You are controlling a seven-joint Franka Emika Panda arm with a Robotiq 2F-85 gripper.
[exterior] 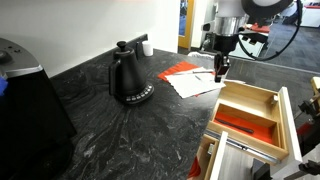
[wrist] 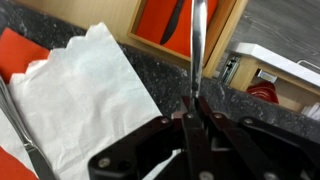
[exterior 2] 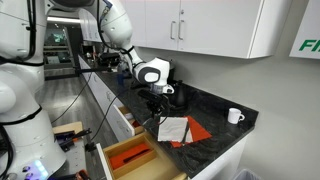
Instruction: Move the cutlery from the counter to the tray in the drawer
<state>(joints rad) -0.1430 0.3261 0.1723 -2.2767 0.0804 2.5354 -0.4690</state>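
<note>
My gripper needs to keep holding the cutlery until it is above the tray [exterior: 248,112]. The cutlery is still up in the air, pointing toward the drawer [exterior: 219,101], and my fingertips are above the counter.
My gripper [wrist: 194,106] is shut on a thin grey metal piece of cutlery [wrist: 196,50] that sticks out straight from the fingertips. In the wrist view it points over the counter's [wrist: 165,82] edge towards the tray [wrist: 152,22], whose red floor holds a dark utensil [wrist: 176,20]. More cutlery [wrist: 22,135] lies on the white napkin [wrist: 85,90]. In both exterior views the gripper [exterior: 221,66] [exterior 2: 155,106] hangs above the counter edge, between the napkins [exterior: 195,84] and the tray [exterior: 248,112] in the open drawer [exterior: 291,122].
A black kettle [exterior: 128,78] stands on the counter, with a white mug [exterior: 146,46] behind it. A red napkin [exterior: 178,70] lies under the white one. A black appliance [exterior: 30,115] fills the near corner. The drawer's white side and runner [wrist: 275,58] lie beside the tray.
</note>
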